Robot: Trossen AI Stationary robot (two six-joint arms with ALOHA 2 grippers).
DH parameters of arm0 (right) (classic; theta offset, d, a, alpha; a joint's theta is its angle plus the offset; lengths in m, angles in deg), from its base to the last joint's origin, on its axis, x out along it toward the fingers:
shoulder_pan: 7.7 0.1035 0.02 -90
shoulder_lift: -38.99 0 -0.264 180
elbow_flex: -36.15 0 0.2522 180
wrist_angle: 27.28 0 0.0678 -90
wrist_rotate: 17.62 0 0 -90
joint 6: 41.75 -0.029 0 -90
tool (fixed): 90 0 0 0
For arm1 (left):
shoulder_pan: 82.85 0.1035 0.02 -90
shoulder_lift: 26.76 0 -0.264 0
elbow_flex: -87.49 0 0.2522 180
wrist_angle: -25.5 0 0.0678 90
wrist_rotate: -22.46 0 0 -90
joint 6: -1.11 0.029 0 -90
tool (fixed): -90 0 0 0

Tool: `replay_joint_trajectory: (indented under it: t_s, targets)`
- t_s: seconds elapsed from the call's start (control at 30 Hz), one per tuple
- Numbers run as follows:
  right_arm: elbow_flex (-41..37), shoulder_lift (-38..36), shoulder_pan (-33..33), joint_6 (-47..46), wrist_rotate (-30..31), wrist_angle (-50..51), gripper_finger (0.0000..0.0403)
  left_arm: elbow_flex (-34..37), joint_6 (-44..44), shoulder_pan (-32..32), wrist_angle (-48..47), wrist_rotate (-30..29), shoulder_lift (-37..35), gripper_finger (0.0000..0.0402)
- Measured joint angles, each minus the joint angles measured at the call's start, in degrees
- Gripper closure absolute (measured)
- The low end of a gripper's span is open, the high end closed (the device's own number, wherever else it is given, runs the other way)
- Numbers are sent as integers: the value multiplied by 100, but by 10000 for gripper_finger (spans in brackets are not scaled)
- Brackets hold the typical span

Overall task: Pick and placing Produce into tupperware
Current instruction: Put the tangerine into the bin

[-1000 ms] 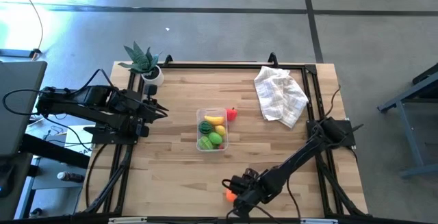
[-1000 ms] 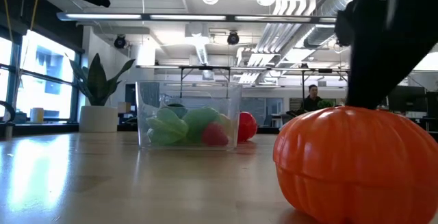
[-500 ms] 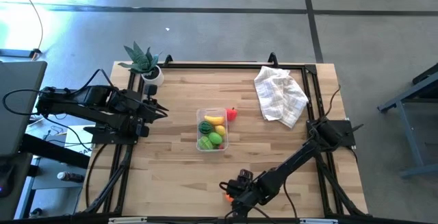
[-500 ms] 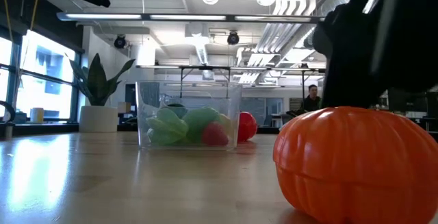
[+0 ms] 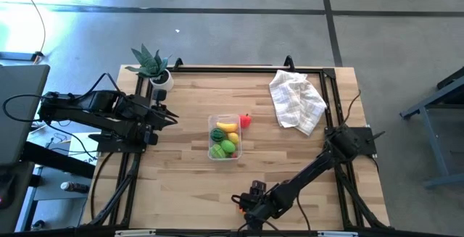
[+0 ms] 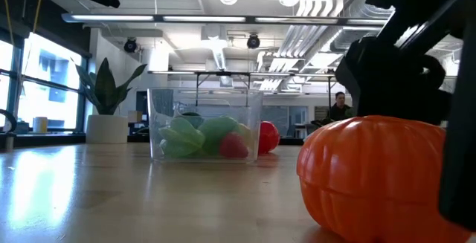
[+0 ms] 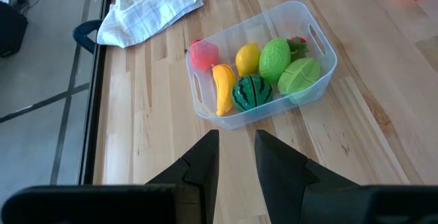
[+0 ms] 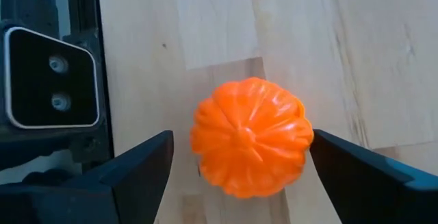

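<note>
I should next grab the pumpkin by its ribbed sides with my right gripper, to add it to the produce in the clear tupperware (image 5: 225,138).
The pumpkin (image 8: 250,136), a ribbed toy fruit, sits on the wood near the table's near edge and looms large in the low view (image 6: 372,176). My right gripper (image 8: 241,142) is open and low over it, one finger on each side, hiding it in the high view (image 5: 244,203). The clear tupperware (image 5: 225,138) stands mid-table and holds the banana (image 7: 222,87), watermelon (image 7: 250,91), lemon (image 7: 248,57) and two light green pieces (image 7: 287,66). A red fruit (image 5: 246,120) lies outside its far right corner. My left gripper (image 7: 236,148) waits shut at the table's left.
A crumpled white checked cloth (image 5: 297,101) lies at the far right. A potted green plant (image 5: 152,64) stands at the far left corner. A camera box (image 8: 51,80) sits at the near edge beside the pumpkin. Bare wood lies between tupperware and pumpkin.
My right gripper has moved a little toward the table's left and come down over the pumpkin. The fruit, visible beside it from above a second ago, is now covered, with the fingers on either side of it. The pumpkin has stayed in place.
</note>
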State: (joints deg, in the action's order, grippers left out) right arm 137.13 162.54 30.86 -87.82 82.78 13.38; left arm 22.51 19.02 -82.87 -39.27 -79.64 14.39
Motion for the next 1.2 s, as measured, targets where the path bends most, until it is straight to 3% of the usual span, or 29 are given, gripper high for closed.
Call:
replay_joint_trajectory:
  t_s: [0.87,1.2]
  targets:
    - [2,32,-173,-18,-165,-5,138,-1,0,-1,0,1,2,316]
    - [2,32,-223,-36,-174,-10,146,0,0,0,0,1,2,316]
